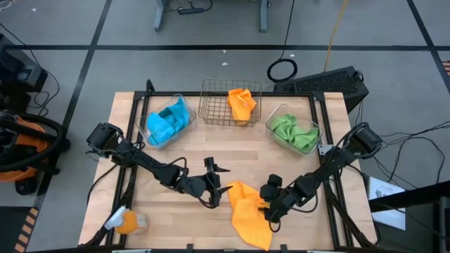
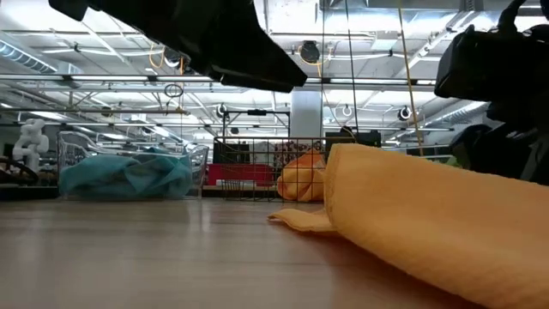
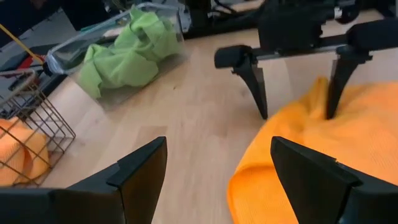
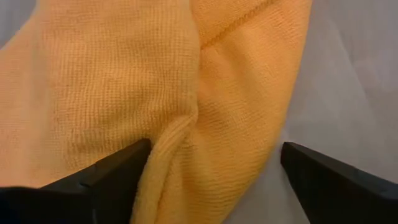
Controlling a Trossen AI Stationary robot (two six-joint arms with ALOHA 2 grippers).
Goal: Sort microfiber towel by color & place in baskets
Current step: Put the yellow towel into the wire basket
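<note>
My right gripper is next to grab the orange towel by the raised fold along its edge (image 1: 263, 216), to sort it into the copper wire basket (image 1: 214, 105).
An orange microfiber towel (image 1: 249, 214) lies crumpled flat on the near part of the table. My left gripper (image 1: 220, 180) hovers open just left of the towel's far corner, high above the table and clear of the cloth. My right gripper (image 1: 269, 204) is open over the towel's right edge (image 4: 261, 93). Along the far side stand a clear bin (image 1: 156, 135) of blue towels, a copper wire basket (image 1: 214, 105) holding an orange towel, and a clear bin (image 1: 313, 123) of green towels. My right gripper comes down on the orange towel's right edge from above, fingers pointing down and open. One finger (image 3: 331, 99) dips into the cloth behind a raised fold (image 4: 177, 134). The other finger (image 3: 260, 93) stands over bare table beside the edge. The towel lies on the table, slack.
An orange-and-white object (image 1: 129, 223) lies at the near left corner. A black keyboard-like thing (image 1: 330, 83) sits past the far right corner. Black frame rails (image 1: 133, 126) run along the table's sides. Bare wood (image 1: 239, 151) lies between the baskets and the grippers.
</note>
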